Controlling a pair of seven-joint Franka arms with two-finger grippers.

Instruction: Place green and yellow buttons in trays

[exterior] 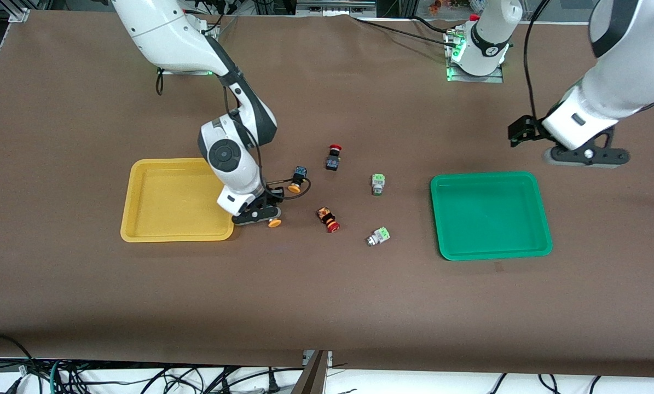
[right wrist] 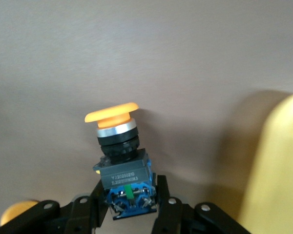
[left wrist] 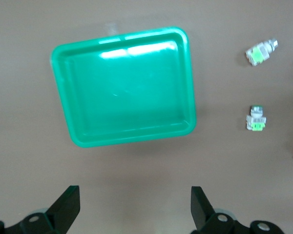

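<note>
The left gripper grabs the green button by its white and green body (exterior: 377, 180) next. Then it places the button in the green tray (exterior: 491, 213).
My right gripper (exterior: 256, 214) is low at the table beside the yellow tray (exterior: 168, 202), shut on the blue body of a yellow button (right wrist: 118, 141). That button's orange cap (exterior: 274, 222) sticks out toward the front camera. In the right wrist view the gripper (right wrist: 129, 187) clamps the body on both sides. The second yellow button (exterior: 295, 182) lies just beside it. Two green buttons (exterior: 377, 183) (exterior: 378, 236) lie between the trays and show in the left wrist view (left wrist: 259, 52) (left wrist: 256, 118). My left gripper (exterior: 584, 156) (left wrist: 135, 204) hangs open and empty above the table by the green tray (exterior: 491, 213) (left wrist: 122, 87).
Two red-capped dark switches (exterior: 334, 156) (exterior: 328, 219) lie mid-table between the yellow and green buttons. The yellow tray's rim (right wrist: 278, 161) is close beside my right gripper. Both trays hold nothing.
</note>
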